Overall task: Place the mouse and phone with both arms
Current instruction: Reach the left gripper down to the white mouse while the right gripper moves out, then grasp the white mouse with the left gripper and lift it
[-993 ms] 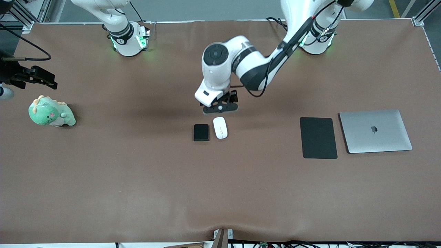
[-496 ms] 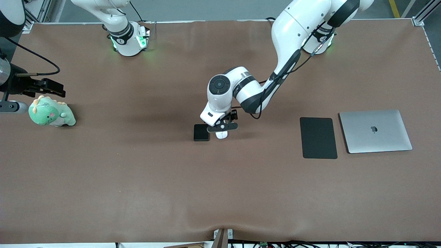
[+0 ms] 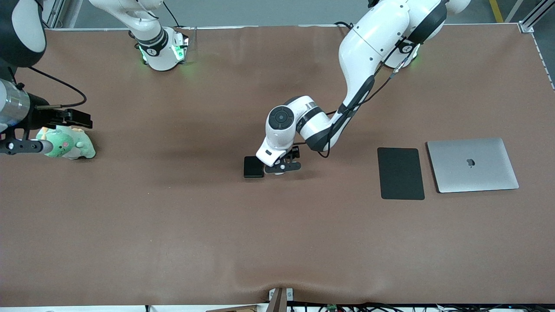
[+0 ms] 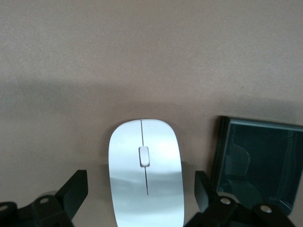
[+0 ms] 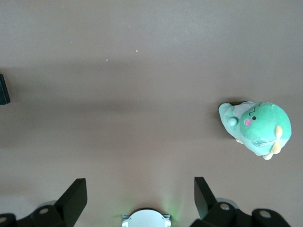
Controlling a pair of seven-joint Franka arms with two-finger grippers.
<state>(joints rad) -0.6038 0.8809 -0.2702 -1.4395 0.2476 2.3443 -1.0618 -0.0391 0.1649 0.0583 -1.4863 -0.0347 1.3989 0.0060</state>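
Observation:
My left gripper's fingers are on either side of the white mouse in the left wrist view, so my left gripper should close on the mouse.
The white mouse (image 4: 145, 170) lies on the brown table, with the black phone (image 4: 258, 161) close beside it on the side toward the right arm's end. My left gripper (image 4: 141, 189) is low over the mouse and open. One finger stands on each side of the mouse, with a gap at each. In the front view the left gripper (image 3: 282, 167) covers the mouse, and the phone (image 3: 253, 167) shows next to it. My right gripper (image 3: 24, 146) hangs open and holds nothing, high over the right arm's end of the table beside a plush toy. In the right wrist view, the right gripper (image 5: 140, 189) has bare table and the white edge of an arm base between its fingers.
A green plush dinosaur (image 3: 65, 145) (image 5: 255, 127) sits near the right arm's end of the table. A flat black mouse pad (image 3: 401, 173) and a closed silver laptop (image 3: 472, 164) lie side by side toward the left arm's end.
The left gripper came down and toward the front camera, from above the table next to the mouse to around it. The right arm came down a little.

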